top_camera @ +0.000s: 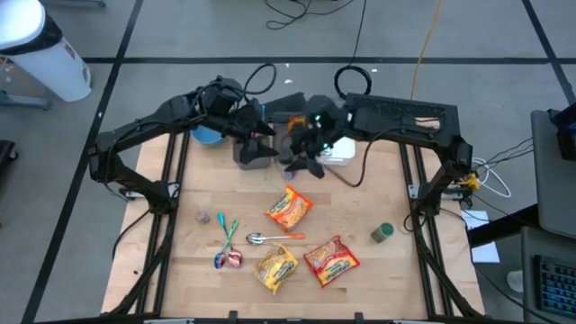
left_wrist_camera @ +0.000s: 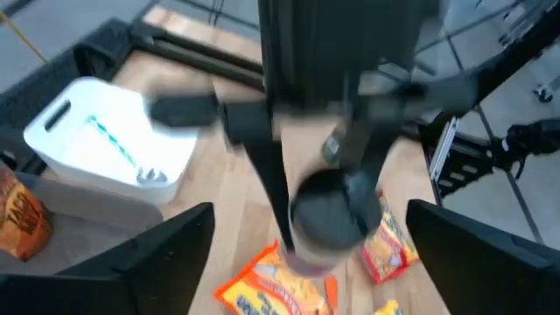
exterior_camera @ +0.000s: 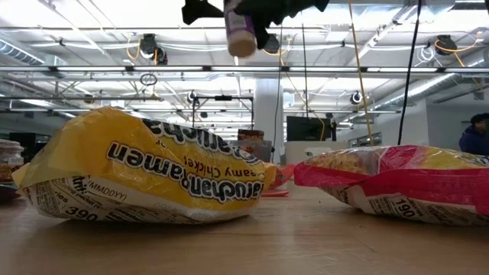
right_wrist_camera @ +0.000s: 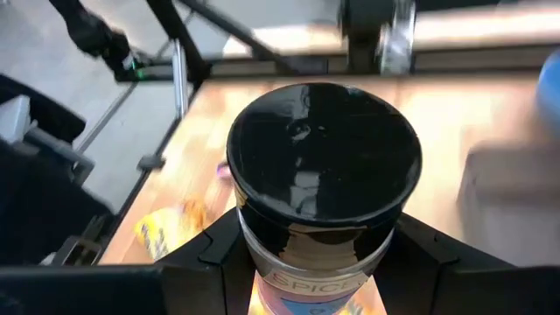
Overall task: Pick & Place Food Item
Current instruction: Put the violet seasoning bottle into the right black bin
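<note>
I will grab the spice jar with my left gripper next, by its black lid (left_wrist_camera: 335, 207), to put it into the grey box (left_wrist_camera: 92, 217).
My right gripper (top_camera: 306, 155) is shut on a spice jar (right_wrist_camera: 319, 184) with a black lid and a purple label, high above the table's far middle. In the low view the jar (exterior_camera: 241, 32) hangs at the top of the picture. My left gripper (top_camera: 261, 135) is open and empty, close beside the right gripper on its left. In the left wrist view its fingers stand wide apart, with the jar (left_wrist_camera: 325, 214) ahead of them. Orange (top_camera: 289, 208), yellow (top_camera: 276, 267) and red (top_camera: 331, 259) ramen packs lie flat on the table. My right gripper pinches the jar's body just below the black lid (right_wrist_camera: 306, 262) between its two fingers (right_wrist_camera: 210, 258), one on each side. The jar is lifted clear of the table. Its lid end faces the wrist camera and its lower end (exterior_camera: 241, 47) points down.
A white bin (top_camera: 340, 149), a grey box (top_camera: 252, 153) and a blue bowl (top_camera: 205, 135) stand at the table's far side. A spoon (top_camera: 268, 238), two more with teal and green handles (top_camera: 229, 256), and a green-lidded jar (top_camera: 382, 232) lie among the packs.
</note>
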Available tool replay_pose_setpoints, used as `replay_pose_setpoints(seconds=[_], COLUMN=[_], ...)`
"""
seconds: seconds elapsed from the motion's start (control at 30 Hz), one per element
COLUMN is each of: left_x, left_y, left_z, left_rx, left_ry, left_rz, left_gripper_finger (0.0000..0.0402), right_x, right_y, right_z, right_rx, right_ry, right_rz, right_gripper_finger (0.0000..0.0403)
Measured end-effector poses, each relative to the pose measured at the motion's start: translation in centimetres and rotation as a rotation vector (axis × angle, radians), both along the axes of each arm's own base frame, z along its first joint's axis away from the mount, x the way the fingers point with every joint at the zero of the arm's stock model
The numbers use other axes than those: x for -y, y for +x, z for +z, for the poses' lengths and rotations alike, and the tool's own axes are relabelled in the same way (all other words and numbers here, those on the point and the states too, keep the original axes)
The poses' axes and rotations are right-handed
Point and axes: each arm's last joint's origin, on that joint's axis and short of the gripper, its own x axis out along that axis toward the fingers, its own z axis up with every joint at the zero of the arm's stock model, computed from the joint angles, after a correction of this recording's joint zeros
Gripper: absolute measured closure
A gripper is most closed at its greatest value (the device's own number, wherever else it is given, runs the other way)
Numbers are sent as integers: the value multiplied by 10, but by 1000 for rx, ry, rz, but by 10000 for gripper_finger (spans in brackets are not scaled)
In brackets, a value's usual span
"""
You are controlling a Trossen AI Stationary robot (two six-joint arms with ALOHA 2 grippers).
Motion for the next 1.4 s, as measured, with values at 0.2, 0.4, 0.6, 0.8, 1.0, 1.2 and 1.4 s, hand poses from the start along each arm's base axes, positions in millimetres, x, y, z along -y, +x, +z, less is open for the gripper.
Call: replay_pose_setpoints(seconds=[0.2,0.4,0.6,0.8,1.0,1.2,1.4], left_x=[8,23,31,29,28,28,28], left_y=[1,14,27,33,34,33,33], left_z=[-1,-6,-20,-23,-23,-23,-23], left_rx=[-17,-29,-112,-110,-109,-107,-109], left_ry=[-11,40,146,143,113,129,129], left_rz=[-21,-51,13,20,43,2,2], left_gripper_finger=[65,84,88,77,75,84,111], right_x=[-5,-4,-5,-8,-8,-8,-8], right_y=[10,12,11,11,11,11,11], right_z=[-4,0,-2,-3,-3,-3,-4], right_rx=[26,68,44,34,30,30,28], right_ry=[-9,-14,-7,-5,-3,-3,-3], right_rz=[18,15,10,17,20,21,21], right_gripper_finger=[234,234,234,234,234,234,234])
